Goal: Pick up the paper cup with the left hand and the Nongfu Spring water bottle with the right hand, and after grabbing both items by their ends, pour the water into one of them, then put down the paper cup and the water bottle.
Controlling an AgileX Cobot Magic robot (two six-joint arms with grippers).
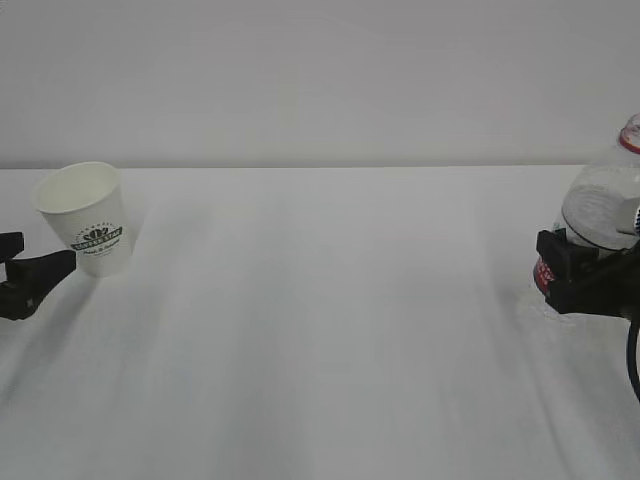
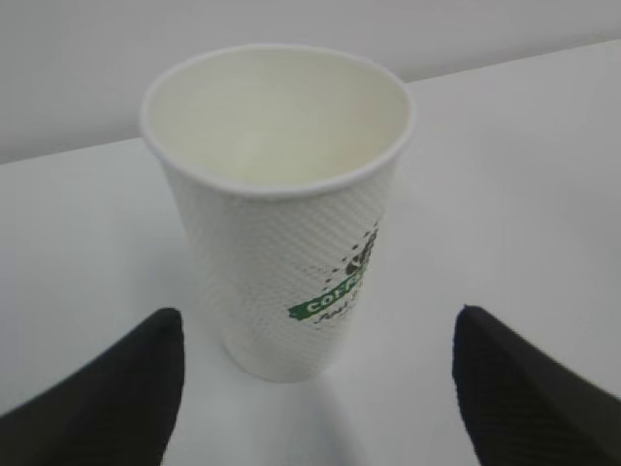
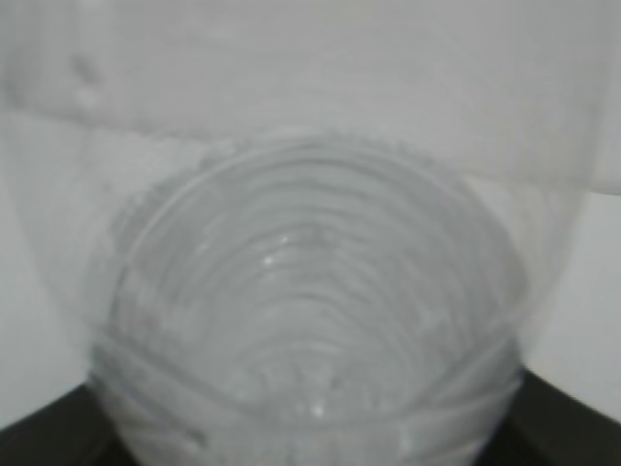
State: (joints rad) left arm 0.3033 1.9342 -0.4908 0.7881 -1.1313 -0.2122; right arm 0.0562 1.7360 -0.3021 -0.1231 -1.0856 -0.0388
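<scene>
The paper cup flares out to a wide rim (image 1: 77, 187) above, so my left gripper should next grab the cup around its narrow lower body (image 1: 104, 258).
The white paper cup (image 1: 85, 215) with its green logo stands upright on the table at the far left. It fills the left wrist view, where the paper cup (image 2: 281, 204) shows a cream inside; I cannot make out any water in it. My left gripper (image 1: 30, 275) (image 2: 317, 335) is open, its black fingers (image 2: 126, 388) wide on either side of the cup's base and clear of it. At the right edge, my right gripper (image 1: 572, 275) (image 3: 310, 432) is shut on the Nongfu Spring water bottle (image 1: 605, 205) (image 3: 310, 291) around its red label. The frame edge cuts off the bottle's top.
A white table (image 1: 320, 340) stretches between the two arms, with a plain pale wall (image 1: 320, 80) behind it. A black cable (image 1: 632, 360) hangs from the right arm at the frame's edge.
</scene>
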